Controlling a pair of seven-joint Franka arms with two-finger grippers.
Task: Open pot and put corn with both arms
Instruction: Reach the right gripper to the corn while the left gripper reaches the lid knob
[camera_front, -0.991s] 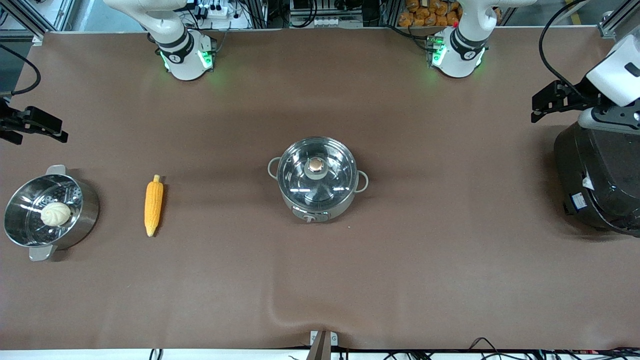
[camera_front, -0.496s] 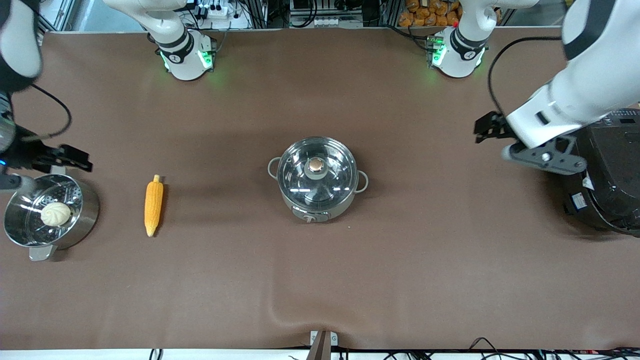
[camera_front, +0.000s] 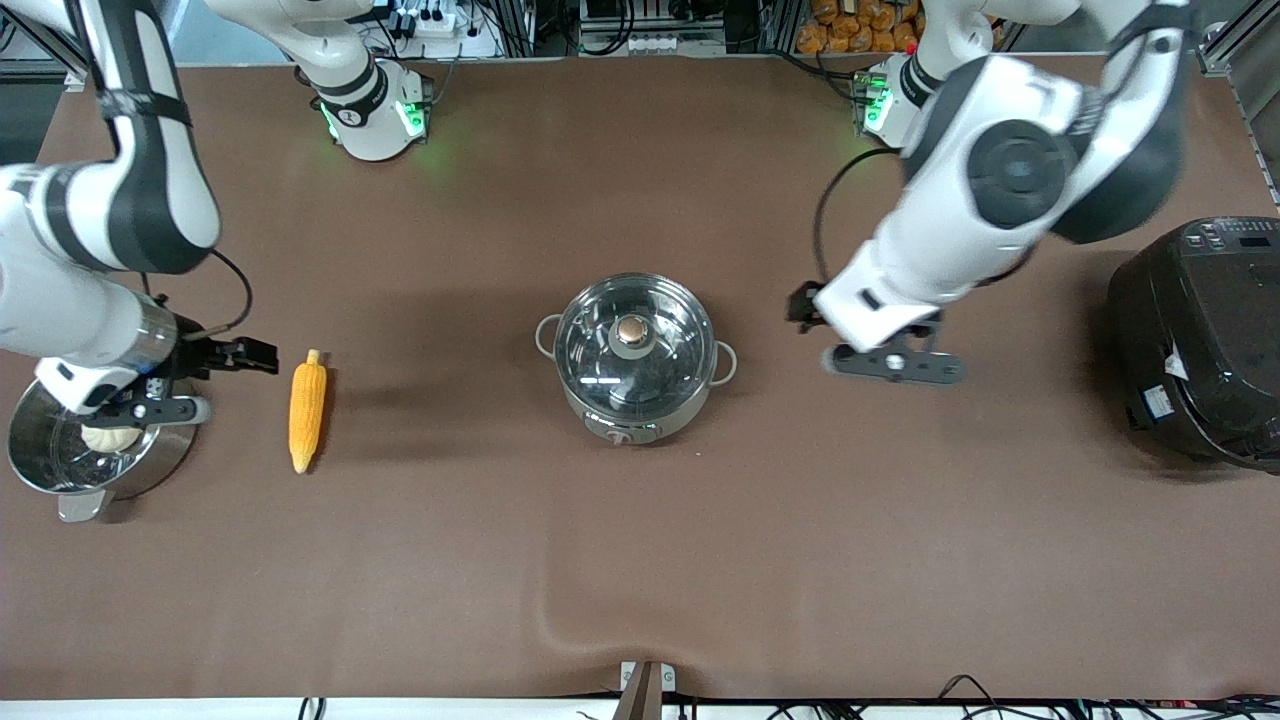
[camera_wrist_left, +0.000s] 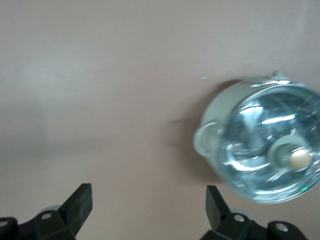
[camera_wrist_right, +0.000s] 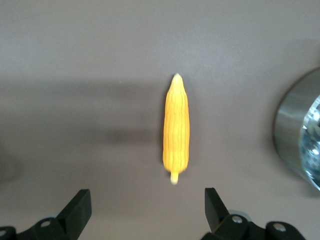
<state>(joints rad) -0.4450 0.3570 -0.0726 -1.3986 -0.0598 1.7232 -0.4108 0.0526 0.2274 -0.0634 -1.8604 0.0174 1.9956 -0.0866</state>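
Note:
My left gripper grabs the glass lid by its copper knob (camera_front: 631, 330) next, to open the pot for the corn (camera_front: 307, 410).
The pot (camera_front: 635, 355) stands mid-table, its glass lid with the copper knob (camera_front: 631, 330) on it. It also shows in the left wrist view (camera_wrist_left: 265, 150). The corn (camera_front: 307, 410) lies on the table toward the right arm's end, and it shows in the right wrist view (camera_wrist_right: 176, 130). My right gripper (camera_front: 250, 355) hovers between the steamer pot and the corn, open and empty (camera_wrist_right: 147, 205). My left gripper (camera_front: 803, 308) hovers beside the pot toward the left arm's end, open and empty (camera_wrist_left: 148, 205).
A steel steamer pot (camera_front: 60, 470) with a pale bun (camera_front: 105, 440) stands at the right arm's end, partly under the right wrist; its wall shows in the right wrist view (camera_wrist_right: 295, 130). A large black cooker (camera_front: 1195, 340) stands at the left arm's end.
Both arms swung in from the table's ends. The right gripper moved from behind the steamer pot to beside the corn. The left gripper moved from the cooker to beside the pot.

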